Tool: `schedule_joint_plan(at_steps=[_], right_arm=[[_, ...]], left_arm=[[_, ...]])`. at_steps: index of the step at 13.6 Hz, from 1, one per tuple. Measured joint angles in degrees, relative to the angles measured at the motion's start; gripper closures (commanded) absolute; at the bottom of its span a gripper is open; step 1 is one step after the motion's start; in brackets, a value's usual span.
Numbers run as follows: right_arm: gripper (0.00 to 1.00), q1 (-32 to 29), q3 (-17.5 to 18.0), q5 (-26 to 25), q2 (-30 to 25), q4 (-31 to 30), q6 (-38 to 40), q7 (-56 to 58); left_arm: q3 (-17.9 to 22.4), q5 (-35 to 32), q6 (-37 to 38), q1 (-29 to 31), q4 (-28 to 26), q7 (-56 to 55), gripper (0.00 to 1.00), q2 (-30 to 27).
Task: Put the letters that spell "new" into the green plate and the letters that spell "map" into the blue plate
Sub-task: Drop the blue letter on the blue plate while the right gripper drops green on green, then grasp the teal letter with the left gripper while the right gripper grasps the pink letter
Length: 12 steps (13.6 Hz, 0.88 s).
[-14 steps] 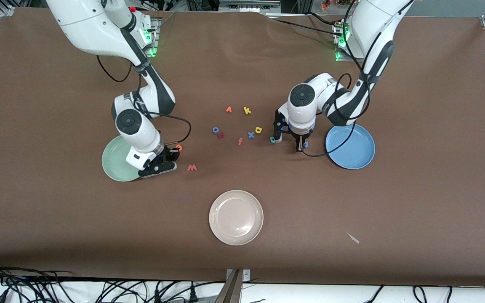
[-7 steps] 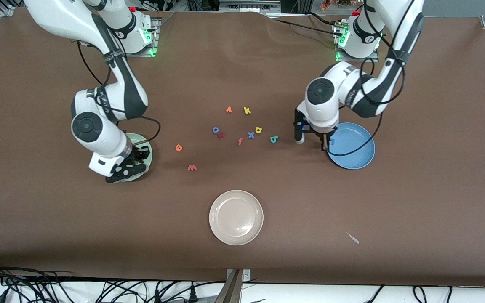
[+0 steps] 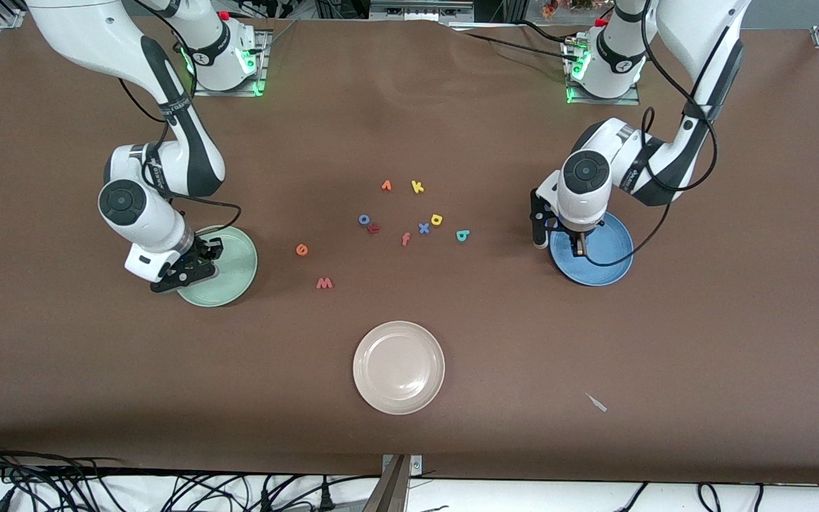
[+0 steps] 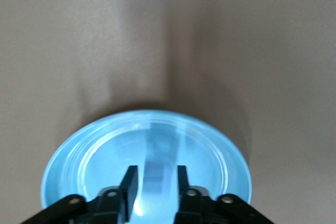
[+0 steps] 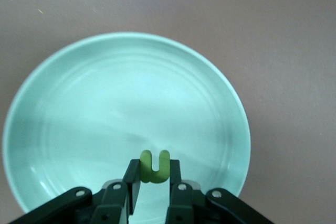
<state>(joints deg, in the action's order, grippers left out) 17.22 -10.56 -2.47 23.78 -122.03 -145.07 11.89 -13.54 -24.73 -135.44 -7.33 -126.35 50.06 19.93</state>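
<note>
The green n hangs low over the pale green plate in the right wrist view, inside the plate's rim. It is time for my right gripper to open now.
The pale green plate (image 3: 232,274) (image 5: 105,103) lies at the right arm's end of the table. My right gripper (image 3: 195,264) (image 5: 154,174) hangs low over it, shut on the green n (image 5: 155,166). At the left arm's end, my left gripper (image 3: 579,247) (image 4: 154,179) is over the blue plate (image 3: 605,259) (image 4: 94,150). Its fingers stand slightly apart, with the blue m (image 4: 156,169) a blurred streak between them. On the table between the plates lie the orange e (image 3: 301,249), the salmon w (image 3: 324,283), the teal a (image 3: 462,235) and the yellow p (image 3: 436,220).
Other letters lie mid-table: a yellow k (image 3: 417,187), an orange wedge (image 3: 386,185), a blue o (image 3: 364,219), a blue x (image 3: 424,228) and a salmon f (image 3: 405,239). A beige plate (image 3: 399,366) sits nearer the front camera. A small pale scrap (image 3: 596,402) lies toward the front edge.
The right arm carried the n from beside the e to over the green plate. The left arm carried the m from beside the teal a to over the blue plate, and its fingers parted.
</note>
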Motion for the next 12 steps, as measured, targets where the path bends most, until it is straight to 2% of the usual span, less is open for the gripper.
schedule_joint_plan(at_steps=[2, 3, 5, 6, 8, 12], right_arm=[[0.52, 0.0, -0.2, 0.0, -0.3, -0.9, -0.8, 0.0], [0.48, 0.0, -0.2, 0.0, -0.4, -0.9, -0.8, 0.0], [0.46, 0.1, 0.0, 0.2, -1.0, -0.6, -0.8, -0.1], [0.41, 0.2, 0.4, 0.6, -1.3, -0.1, -0.6, -0.4], [0.41, 0.4, 1.9, 1.4, -1.6, 1.8, 1.4, -2.1], [0.4, 0.8, 6.7, 1.6, -1.5, 6.4, 5.3, -10.8]], left_arm=[[-0.3, 0.0, -0.5, 0.0, 0.3, -0.4, 0.0, -0.4], [-1.2, 0.3, -0.1, 0.0, 0.9, -1.9, 0.0, -0.7], [-4.8, 0.7, 3.4, -0.1, 3.9, -8.4, 0.0, -1.0], [-7.2, 0.8, 5.9, -0.3, 6.0, -11.3, 0.0, -1.0], [-10.8, 0.9, 9.2, -1.1, 9.7, -13.9, 0.0, -0.6], [-15.1, 1.3, 9.7, -4.0, 13.0, -18.7, 0.0, 3.2]])
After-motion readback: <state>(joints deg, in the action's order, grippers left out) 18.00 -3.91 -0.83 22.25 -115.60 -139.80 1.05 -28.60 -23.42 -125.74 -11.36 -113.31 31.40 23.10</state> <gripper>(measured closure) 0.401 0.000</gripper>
